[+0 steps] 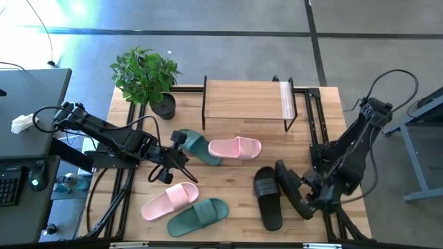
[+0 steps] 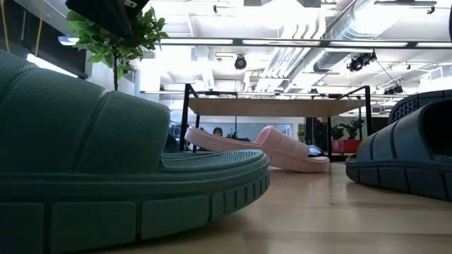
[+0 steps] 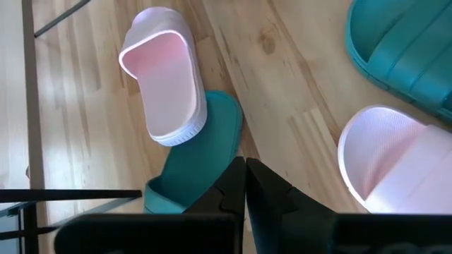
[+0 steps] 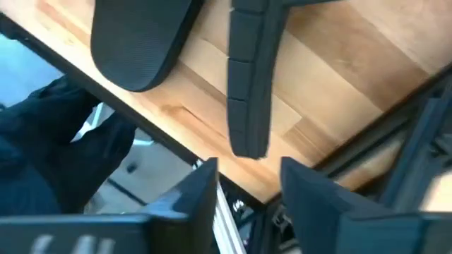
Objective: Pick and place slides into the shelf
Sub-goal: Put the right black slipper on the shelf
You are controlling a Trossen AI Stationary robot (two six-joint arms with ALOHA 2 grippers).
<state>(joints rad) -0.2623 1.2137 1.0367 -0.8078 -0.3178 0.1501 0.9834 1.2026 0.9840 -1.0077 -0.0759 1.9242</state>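
Next, my right gripper grabs the black slide by its heel end [image 4: 248, 134], so that the slide goes on the shelf toe first.
The shelf [image 1: 246, 100] stands at the table's far middle. A pale pink slide [image 1: 235, 147] lies in front of it, one end leaning on a dark green slide [image 1: 201, 146]. My left gripper [image 1: 178, 140] is shut, its fingertips [image 3: 245, 164] in the air well above the slides [image 3: 212, 141]. A second pink slide [image 1: 169, 200] and a second green slide [image 1: 197, 216] lie near the front. One black slide [image 1: 268, 197] lies flat. The other black slide [image 1: 289, 183] stands on its side. My right gripper [image 4: 248, 173] is open, its fingers either side of that slide's near end [image 4: 247, 144]. My left gripper's shut fingertips come in from the table's left, high above the table and short of the dark green slide [image 3: 224, 152]. They do not touch it, but hang well above it. The slide lies on the table with the pink slide's end on it.
A potted plant [image 1: 145, 72] stands at the far left corner beside the shelf. The table's near right edge [image 4: 183, 141] runs just beyond my right gripper. Bare wood shows between the two groups of slides [image 1: 235, 187].
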